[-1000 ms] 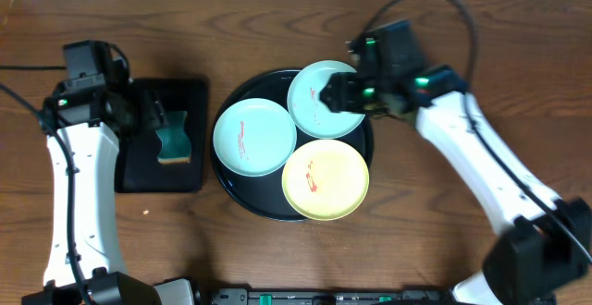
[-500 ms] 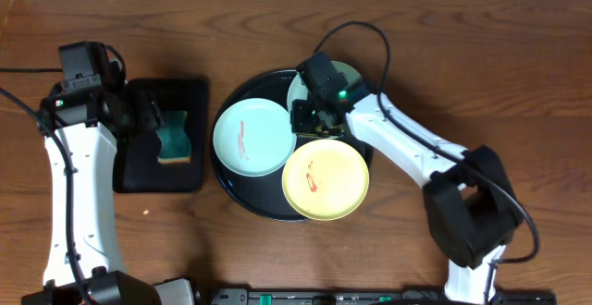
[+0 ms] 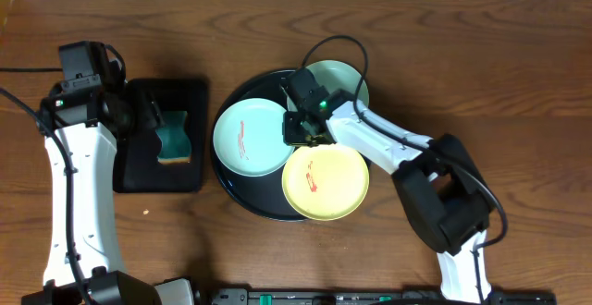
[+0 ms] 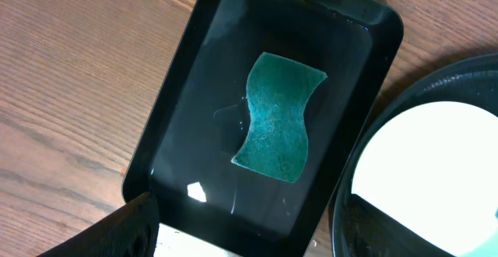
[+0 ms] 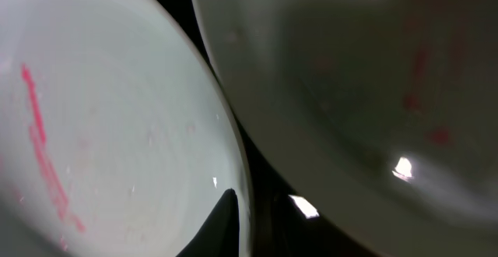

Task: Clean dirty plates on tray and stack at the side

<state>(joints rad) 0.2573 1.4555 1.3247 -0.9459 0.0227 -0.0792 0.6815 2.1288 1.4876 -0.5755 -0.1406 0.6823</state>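
Observation:
My left gripper reaches the teal sponge next and grabs it across its narrow middle. This leaves its wide ends free to clean dirty plates.
The round black tray holds three plates. A mint plate with a red smear lies at its left, a yellow smeared plate at the front, and a second mint plate at the back, partly under my right arm. My right gripper is low at the left mint plate's right rim. In the right wrist view one fingertip lies inside that plate, closed against its rim, and the other finger is just outside the rim. The back plate is beside it. My left gripper is open and empty.
A rectangular black tray at the left holds a teal sponge. The left wrist view shows the sponge in the wet tray, with my open left fingers above its near edge. Brown wooden table all round.
My right gripper moved from over the back mint plate leftward and down to the left mint plate's rim. The back plate sits slightly further back-right. The left arm has not moved.

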